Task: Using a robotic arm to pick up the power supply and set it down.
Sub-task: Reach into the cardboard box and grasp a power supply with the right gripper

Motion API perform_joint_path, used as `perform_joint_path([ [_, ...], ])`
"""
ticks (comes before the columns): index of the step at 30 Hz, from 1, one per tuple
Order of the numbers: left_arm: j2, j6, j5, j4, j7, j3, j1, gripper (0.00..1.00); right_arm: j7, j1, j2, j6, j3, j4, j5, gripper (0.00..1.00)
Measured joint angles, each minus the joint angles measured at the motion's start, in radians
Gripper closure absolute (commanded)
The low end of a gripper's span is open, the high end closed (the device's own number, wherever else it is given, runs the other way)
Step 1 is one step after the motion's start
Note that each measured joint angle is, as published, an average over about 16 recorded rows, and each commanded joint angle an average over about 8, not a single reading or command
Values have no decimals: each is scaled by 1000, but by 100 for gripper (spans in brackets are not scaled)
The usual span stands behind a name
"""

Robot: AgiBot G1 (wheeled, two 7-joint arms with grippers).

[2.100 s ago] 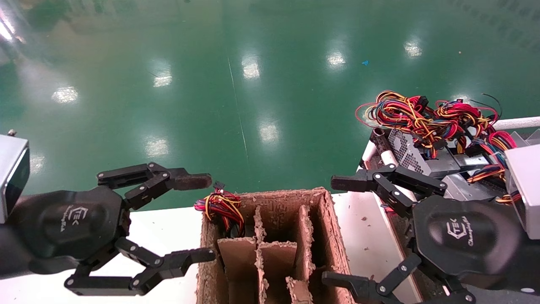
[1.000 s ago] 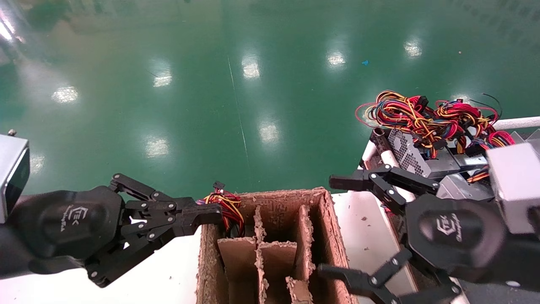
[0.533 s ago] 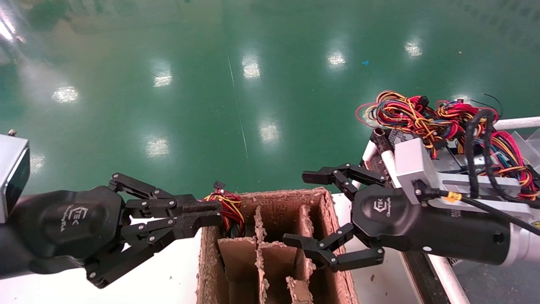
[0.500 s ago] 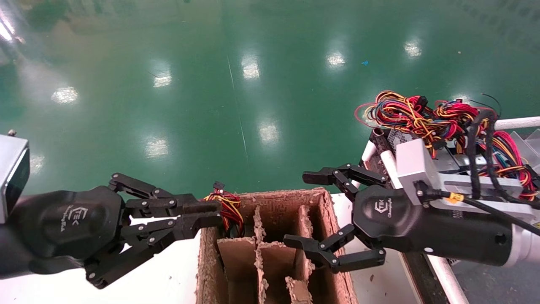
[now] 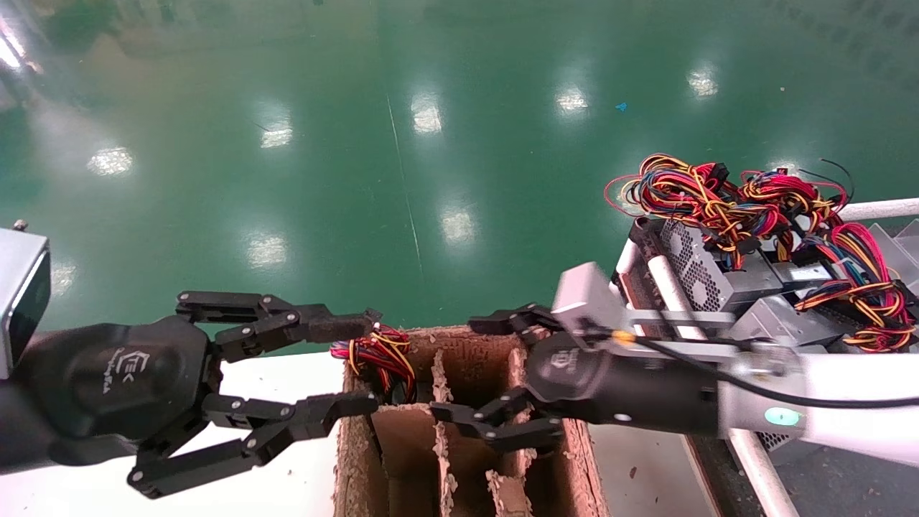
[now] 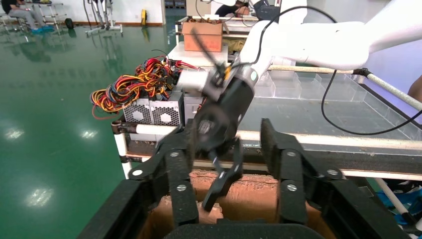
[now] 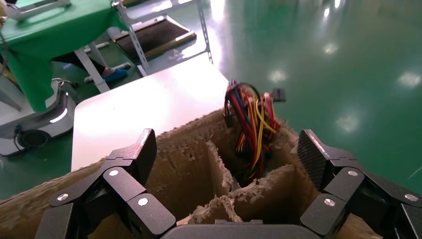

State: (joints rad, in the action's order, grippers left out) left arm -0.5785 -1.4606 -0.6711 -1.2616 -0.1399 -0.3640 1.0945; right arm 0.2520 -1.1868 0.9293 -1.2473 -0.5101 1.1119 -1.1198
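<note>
Next, my right gripper grabs the wire bundle sticking out, since the power supply's body sits deep in a narrow cardboard cell.
A banded bundle of red, yellow and black wires sticks out of the far-left cell of a torn cardboard box. It belongs to the power supply, whose grey body is hidden down in that cell. The same wire bundle shows in the right wrist view. My left gripper stands partly open beside the box's left wall, level with the bundle, holding nothing. The right gripper hovers open over the box's middle cells, to the right of the bundle, and is empty too. From the left wrist view that right gripper faces my left gripper.
Cardboard dividers split the box into narrow cells. The box stands on a white table. A rack at the right carries several grey units with bushy wire sprays. Green floor lies beyond.
My left gripper closed fully near the bundle, then began to open again. The right arm swung left from the rack side to over the box, its gripper staying open.
</note>
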Motion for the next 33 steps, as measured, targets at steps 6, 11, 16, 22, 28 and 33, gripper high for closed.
perform_joint_path([
  [6, 0, 0, 0, 0, 0, 0, 0, 0, -7, -22, 100, 72, -49, -56, -86, 94],
  [11, 0, 0, 0, 0, 0, 0, 0, 0, -25, -27, 165, 131, -69, -90, -129, 100],
  [16, 0, 0, 0, 0, 0, 0, 0, 0, -37, -21, 211, 184, -74, -117, -147, 100],
  [22, 0, 0, 0, 0, 0, 0, 0, 0, -51, -13, 250, 225, -73, -151, -152, 100],
  [28, 0, 0, 0, 0, 0, 0, 0, 0, -66, -3, 276, 248, -69, -175, -148, 100],
  [33, 0, 0, 0, 0, 0, 0, 0, 0, -77, 5, 288, 251, -61, -192, -132, 100],
])
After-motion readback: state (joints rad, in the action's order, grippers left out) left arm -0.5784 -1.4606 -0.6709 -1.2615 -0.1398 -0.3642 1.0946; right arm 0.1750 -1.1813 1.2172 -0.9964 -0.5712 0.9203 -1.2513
